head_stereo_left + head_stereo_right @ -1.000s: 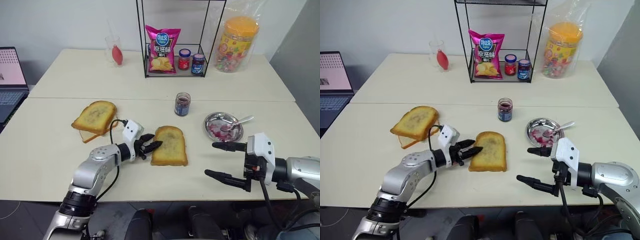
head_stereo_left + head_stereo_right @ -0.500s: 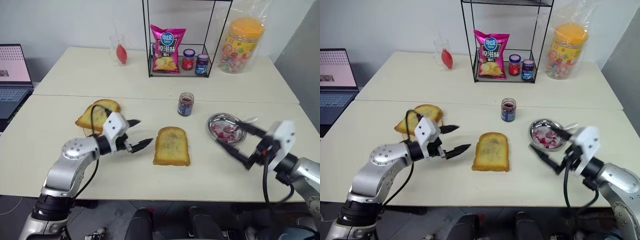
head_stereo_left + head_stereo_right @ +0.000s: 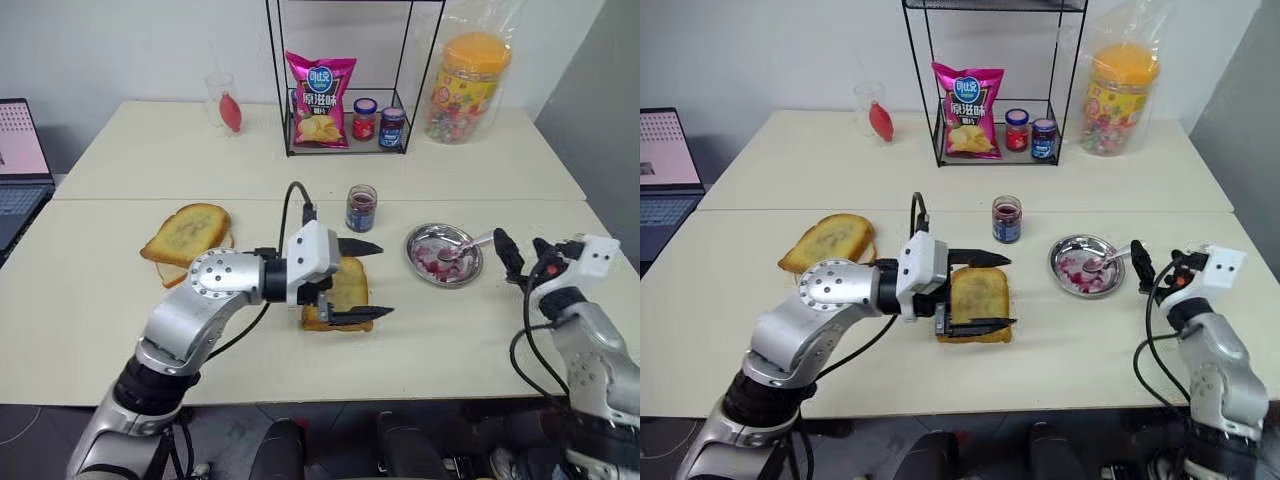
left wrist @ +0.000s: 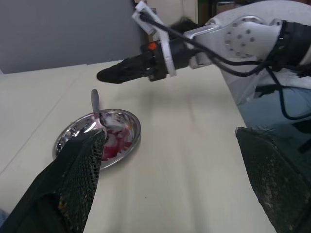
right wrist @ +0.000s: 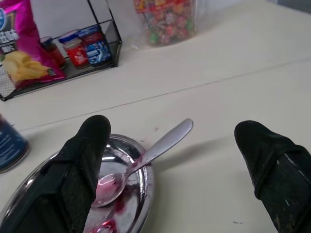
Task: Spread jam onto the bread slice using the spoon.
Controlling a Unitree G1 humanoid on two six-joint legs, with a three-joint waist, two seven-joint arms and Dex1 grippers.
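Note:
The right gripper grabs the spoon by its clean handle end point(image 3: 487, 239) next, since jam smears the spoon's bowl point(image 3: 449, 255) and the dish around it.
The bread slice point(image 3: 345, 288) lies flat at the table's middle, partly hidden by my left gripper point(image 3: 366, 281). That gripper hangs open above it, pointing right, with nothing between its fingers. The jam jar point(image 3: 361, 208) stands just behind the slice. To the right, the spoon point(image 5: 148, 156) rests with its bowl in a small metal dish point(image 3: 424, 240) smeared with jam, its handle sticking out over the rim. My right gripper point(image 5: 172, 128) is open, level with the table, its fingers on either side of the handle's end without touching it.
A pile of toast slices point(image 3: 186, 234) lies at the left. At the back stand a wire rack point(image 3: 342, 80) with a chips bag and three small jars, a candy jar point(image 3: 463, 88) and a glass point(image 3: 224, 100). A laptop point(image 3: 18, 150) sits far left.
My left gripper left the slice's left edge, opened wide, and rose over the slice, pointing right. My right gripper swung right and forward to the spoon's handle beside the dish.

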